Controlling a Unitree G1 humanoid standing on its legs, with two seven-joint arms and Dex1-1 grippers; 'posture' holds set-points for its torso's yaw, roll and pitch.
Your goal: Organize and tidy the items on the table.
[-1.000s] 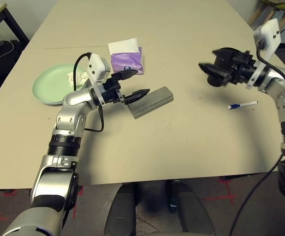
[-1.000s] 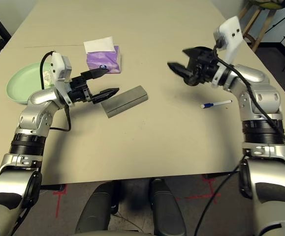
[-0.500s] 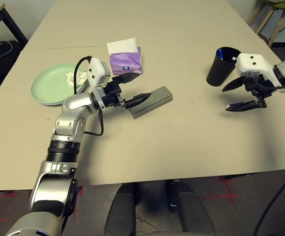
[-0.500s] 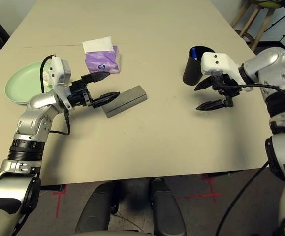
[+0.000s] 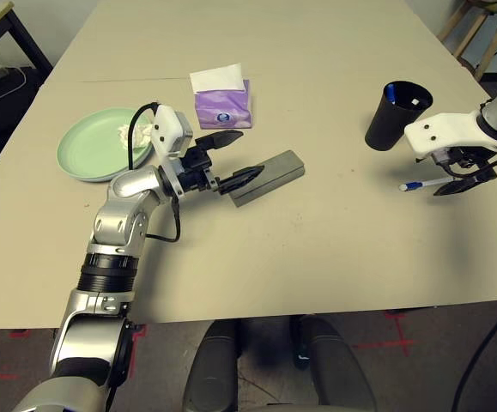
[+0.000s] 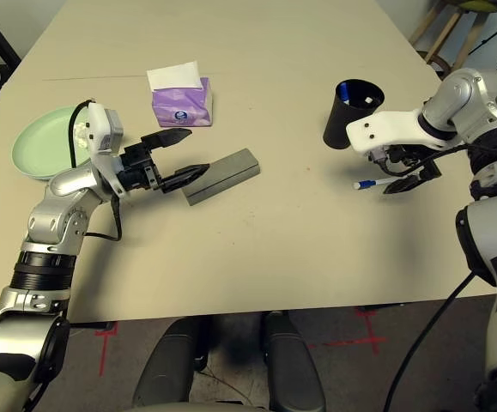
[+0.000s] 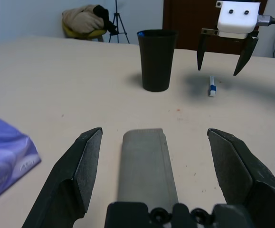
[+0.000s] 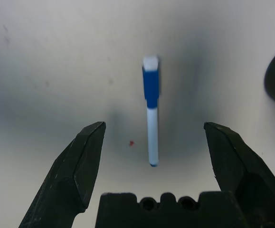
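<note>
My right gripper grabs the blue pen at the cap's edge near the pen's middle [image 5: 419, 184] next, because the pen's long slim body [image 5: 437, 181] stretches out past the cap.
A long grey glasses case [image 5: 266, 177] lies near the middle of the table [image 5: 317, 257]. My left gripper [image 5: 248, 152] is open, one finger on either side of the case's near end [image 7: 144, 161], without touching it. Behind it stands the purple tissue box [image 5: 221, 103]. A pale green plate [image 5: 93, 154] at the left holds a crumpled white tissue [image 5: 135, 133]. The black cup [image 5: 396, 114] stands upright at the right. My right gripper [image 8: 154, 126] is open and points down above a white and blue pen [image 8: 150, 109].
The pen [image 5: 420, 184] lies just in front of the cup, toward the table's right edge. A wide stretch of bare tabletop runs along the front. Chairs and a tripod stand beyond the far right corner.
My right gripper has pulled away from the black cup toward the right and turned down over the pen. The left gripper has stayed at the case.
</note>
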